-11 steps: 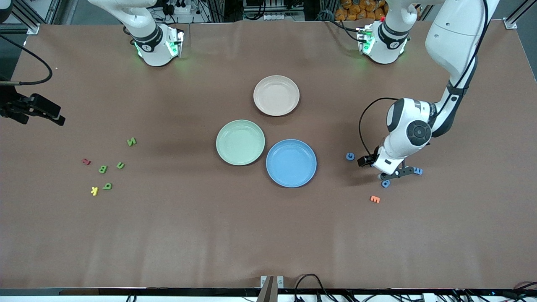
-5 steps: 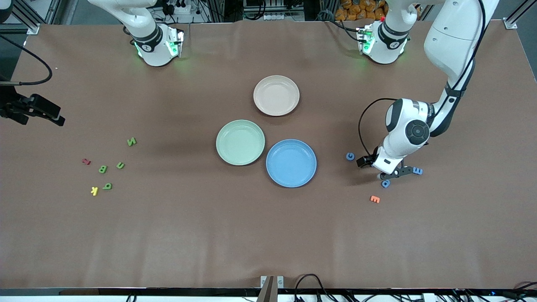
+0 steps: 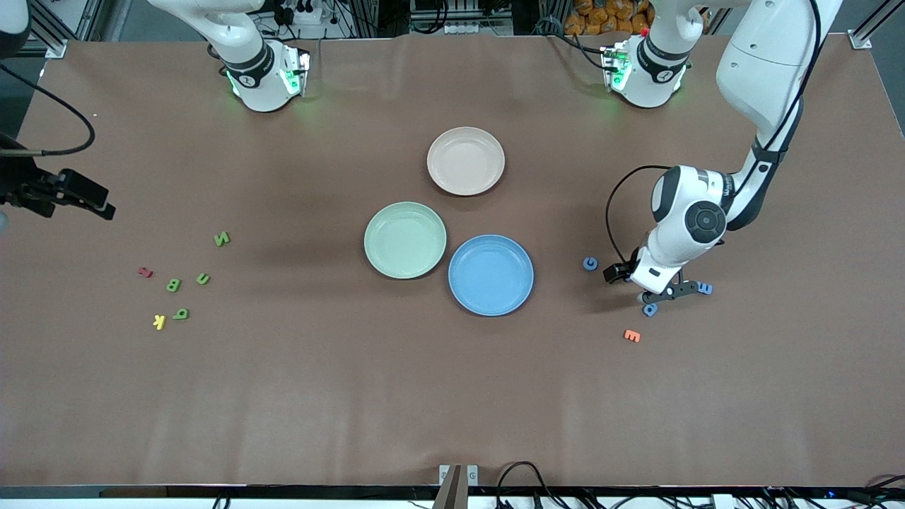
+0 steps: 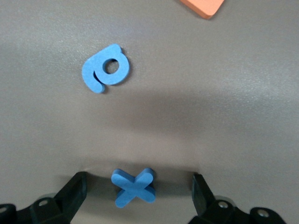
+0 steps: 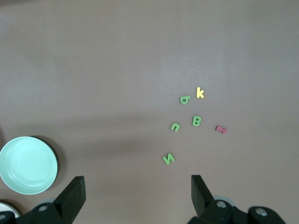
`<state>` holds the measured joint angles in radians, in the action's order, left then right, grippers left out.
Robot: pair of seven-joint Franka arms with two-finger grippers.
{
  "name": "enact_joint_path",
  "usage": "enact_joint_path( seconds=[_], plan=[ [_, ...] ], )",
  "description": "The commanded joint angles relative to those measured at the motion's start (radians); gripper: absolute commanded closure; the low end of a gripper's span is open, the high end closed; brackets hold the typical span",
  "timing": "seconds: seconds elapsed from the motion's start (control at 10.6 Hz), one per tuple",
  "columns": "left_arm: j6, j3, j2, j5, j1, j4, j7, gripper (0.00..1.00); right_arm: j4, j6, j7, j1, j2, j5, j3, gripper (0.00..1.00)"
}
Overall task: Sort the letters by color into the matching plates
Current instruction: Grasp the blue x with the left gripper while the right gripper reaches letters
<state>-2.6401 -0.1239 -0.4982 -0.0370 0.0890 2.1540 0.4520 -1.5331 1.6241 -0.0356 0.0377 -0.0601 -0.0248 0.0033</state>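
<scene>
My left gripper picks up the blue X by its crossed arms next, to sort it onto the blue plate (image 3: 491, 275).
My left gripper (image 3: 667, 293) is open and low over the table. Its fingers straddle a blue X (image 4: 134, 187) without touching it. A blue round letter (image 3: 650, 309) (image 4: 106, 73), a blue E (image 3: 704, 288) and a blue G (image 3: 590, 264) lie around it. The blue plate (image 3: 491, 275) and the pale green plate (image 3: 405, 240) (image 5: 28, 164) sit mid-table, both bare. Green letters N (image 3: 222, 239) (image 5: 168, 158), n (image 3: 203, 278), B (image 3: 173, 285) and a 9-shaped one (image 3: 181, 314) lie toward the right arm's end. My right gripper (image 3: 97, 201) (image 5: 136, 184) is open and empty, high above the table edge near them.
A beige-pink plate (image 3: 466, 160) sits nearer the robot bases than the other two plates. An orange E (image 3: 631, 336) lies nearer the front camera than the blue letters. A yellow k (image 3: 160, 322) and a red letter (image 3: 146, 272) lie among the green letters.
My right gripper has drifted a little toward the green letters. The left gripper has stayed around the blue X with its fingers open.
</scene>
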Motion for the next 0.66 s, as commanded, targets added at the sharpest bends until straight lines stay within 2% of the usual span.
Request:
enact_joint_path(
  seconds=[0.0, 0.19, 0.28, 0.38, 0.47, 0.57],
  plan=[
    [-0.017, 0.001, 0.027, -0.029, -0.005, 0.026, 0.020, 0.00, -0.008, 0.052, -0.018, 0.004, -0.056, 0.014, -0.003, 0.00],
    [-0.015, 0.001, 0.036, -0.029, -0.005, 0.026, 0.019, 0.00, -0.088, 0.164, -0.023, 0.016, -0.066, 0.014, -0.005, 0.00],
    [-0.014, 0.001, 0.041, -0.029, -0.005, 0.026, 0.017, 0.08, -0.172, 0.268, -0.024, 0.025, -0.058, 0.014, -0.005, 0.00],
    [-0.011, 0.001, 0.043, -0.029, 0.000, 0.026, 0.020, 0.21, -0.243, 0.365, -0.026, 0.027, -0.052, 0.014, -0.005, 0.00],
    [-0.003, 0.001, 0.043, -0.029, -0.002, 0.024, 0.020, 0.46, -0.304, 0.451, -0.024, 0.033, -0.052, 0.014, -0.005, 0.00],
    [-0.003, 0.001, 0.043, -0.029, -0.005, 0.024, 0.020, 0.89, -0.379, 0.547, -0.026, 0.040, -0.052, 0.014, -0.005, 0.00]
  ],
)
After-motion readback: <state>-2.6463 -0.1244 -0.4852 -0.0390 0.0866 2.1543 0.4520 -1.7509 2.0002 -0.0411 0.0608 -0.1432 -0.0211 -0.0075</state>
